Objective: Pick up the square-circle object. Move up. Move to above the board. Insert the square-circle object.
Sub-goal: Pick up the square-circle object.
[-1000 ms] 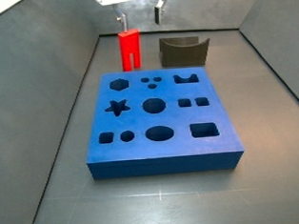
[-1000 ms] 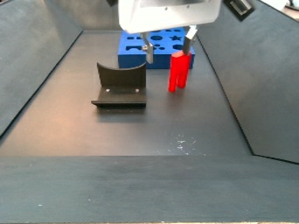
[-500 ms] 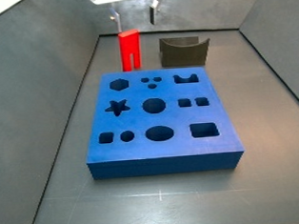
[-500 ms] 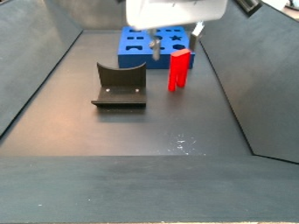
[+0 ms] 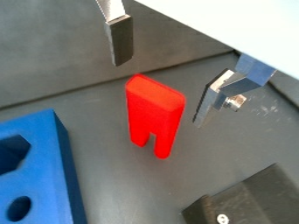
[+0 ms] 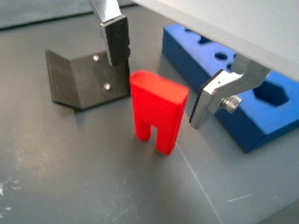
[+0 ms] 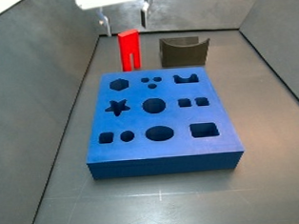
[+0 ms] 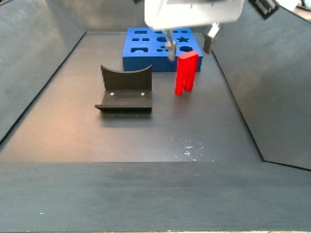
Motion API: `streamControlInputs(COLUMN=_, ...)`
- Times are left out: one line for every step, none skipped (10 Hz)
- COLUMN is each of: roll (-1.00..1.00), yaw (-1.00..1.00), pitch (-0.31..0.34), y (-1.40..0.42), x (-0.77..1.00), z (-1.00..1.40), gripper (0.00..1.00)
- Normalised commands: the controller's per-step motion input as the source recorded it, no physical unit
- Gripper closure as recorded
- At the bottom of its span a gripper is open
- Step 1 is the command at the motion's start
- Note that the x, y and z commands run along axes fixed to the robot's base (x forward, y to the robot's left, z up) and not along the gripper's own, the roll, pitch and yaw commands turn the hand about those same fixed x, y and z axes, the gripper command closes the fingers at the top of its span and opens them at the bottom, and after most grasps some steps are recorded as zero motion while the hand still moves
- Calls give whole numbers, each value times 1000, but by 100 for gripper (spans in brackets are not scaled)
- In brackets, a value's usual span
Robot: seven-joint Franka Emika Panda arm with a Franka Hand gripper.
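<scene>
My gripper grabs the red square-circle object by its upper part [image 7: 129,37] [image 5: 156,93] next, so the object's notched end stays free to go into the blue board.
The square-circle object [image 7: 130,50] is a bright red narrow block. It stands upright on the grey floor with its notched end down, between the board [image 7: 159,118] and the back wall. It also shows in the other side view [image 8: 186,75] and in both wrist views [image 5: 155,114] [image 6: 156,109]. My gripper [image 7: 125,18] hangs open just above it, and it shows in the other side view too [image 8: 192,38]. In both wrist views the gripper [image 5: 160,89] [image 6: 159,94] has one finger [image 5: 119,39] on each side of the block's top, apart from it. The blue board also shows in a wrist view [image 6: 222,79].
The dark olive-grey U-shaped holder [image 7: 183,51] stands right of the red block near the back wall; it also shows in a side view [image 8: 124,89] and a wrist view [image 6: 82,79]. Sloped grey walls enclose the floor on both sides.
The gripper has shifted sideways to sit over the red block, still open. The block, board and holder have not moved.
</scene>
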Motion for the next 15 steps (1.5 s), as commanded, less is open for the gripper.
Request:
streamControlInputs(roll=0, yaw=0, pitch=0, y=0, x=0, z=-23, gripper=0)
streamControlInputs(roll=73, yaw=14, pitch=-61, y=-100, x=0, z=-317, gripper=0)
streamControlInputs(roll=83, yaw=63, pitch=-126, y=-103, x=0, z=-589, gripper=0)
streamControlInputs(roll=89, yaw=106, pitch=-131, y=-80, x=0, z=-634, gripper=0)
streamControlInputs(roll=53, yaw=134, pitch=-76, y=-11, x=40, z=-477, gripper=0)
streamControlInputs(roll=7, yaw=240, pitch=-19, y=0, x=14, z=-331, gripper=0)
streamControlInputs(roll=0, yaw=0, pitch=-21, y=0, x=-23, z=0, gripper=0)
streamControlInputs(roll=0, yaw=0, pitch=0, y=0, x=0, z=0, gripper=100)
streamControlInputs(roll=7, yaw=0, pitch=0, y=0, x=0, z=0, gripper=100)
streamControlInputs(roll=10, yaw=0, pitch=0, y=0, x=0, z=0, gripper=100)
streamControlInputs(roll=0, yaw=0, pitch=0, y=0, x=0, z=0, gripper=100)
streamControlInputs(roll=0, yaw=0, pitch=0, y=0, x=0, z=0, gripper=100)
streamControlInputs(roll=0, yaw=0, pitch=0, y=0, x=0, z=0, gripper=100)
streamControlInputs(roll=0, yaw=0, pitch=0, y=0, x=0, z=0, gripper=100)
streamControlInputs(roll=0, yaw=0, pitch=0, y=0, x=0, z=0, gripper=100)
